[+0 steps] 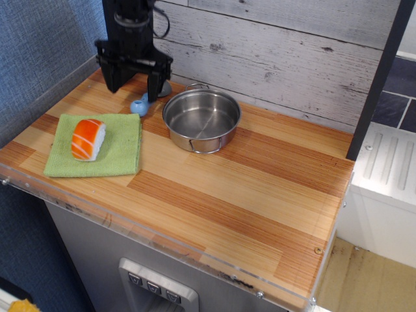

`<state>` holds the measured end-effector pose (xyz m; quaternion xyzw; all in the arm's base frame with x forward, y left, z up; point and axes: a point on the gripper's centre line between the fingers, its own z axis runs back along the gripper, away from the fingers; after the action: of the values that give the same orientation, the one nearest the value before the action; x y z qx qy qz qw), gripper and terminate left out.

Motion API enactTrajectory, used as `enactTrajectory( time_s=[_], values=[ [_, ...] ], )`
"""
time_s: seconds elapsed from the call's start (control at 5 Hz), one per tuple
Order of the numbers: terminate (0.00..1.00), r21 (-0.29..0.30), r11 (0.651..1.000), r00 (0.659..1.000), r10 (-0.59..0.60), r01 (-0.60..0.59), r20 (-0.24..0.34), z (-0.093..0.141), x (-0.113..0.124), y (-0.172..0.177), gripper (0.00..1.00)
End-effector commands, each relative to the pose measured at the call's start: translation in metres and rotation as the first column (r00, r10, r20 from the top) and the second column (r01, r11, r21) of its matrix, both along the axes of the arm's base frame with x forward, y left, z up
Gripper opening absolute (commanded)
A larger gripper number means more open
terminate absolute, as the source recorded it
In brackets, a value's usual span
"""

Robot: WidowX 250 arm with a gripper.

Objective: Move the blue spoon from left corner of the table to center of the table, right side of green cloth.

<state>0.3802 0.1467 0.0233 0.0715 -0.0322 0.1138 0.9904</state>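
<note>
I need to move the blue spoon beside the green cloth (120, 153), so I should next grab the spoon with my gripper by its light-blue handle (141, 105).
The blue spoon (138, 106) lies on the table (260, 188) at the back left, between the green cloth (120, 153) and the wall. Its light-blue handle shows; its grey bowl is mostly hidden behind my right finger. My black gripper (132, 92) is open and low over the table, with its right finger at the spoon's middle. I cannot tell whether a finger touches the spoon. The cloth lies flat at the front left.
An orange-and-white sushi toy (88, 138) sits on the cloth. A steel pot (201, 119) stands just right of the spoon. A grey plank wall runs behind, a blue wall at the left. The table has a clear plastic front edge (162, 244).
</note>
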Motion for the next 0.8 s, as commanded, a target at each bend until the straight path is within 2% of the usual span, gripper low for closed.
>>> enactTrajectory(
  time_s=[0.0,0.2,0.6],
  values=[
    [0.0,0.001,1.0,0.998,-0.003,0.003,0.055,0.0127,0.0065,-0.0013,1.0],
    [0.0,0.008,1.0,0.997,-0.007,0.006,0.079,0.0123,0.0012,-0.0054,0.0],
    [0.0,0.004,1.0,0.996,-0.021,0.021,0.085,0.0192,-0.0031,-0.0107,0.0]
  ],
)
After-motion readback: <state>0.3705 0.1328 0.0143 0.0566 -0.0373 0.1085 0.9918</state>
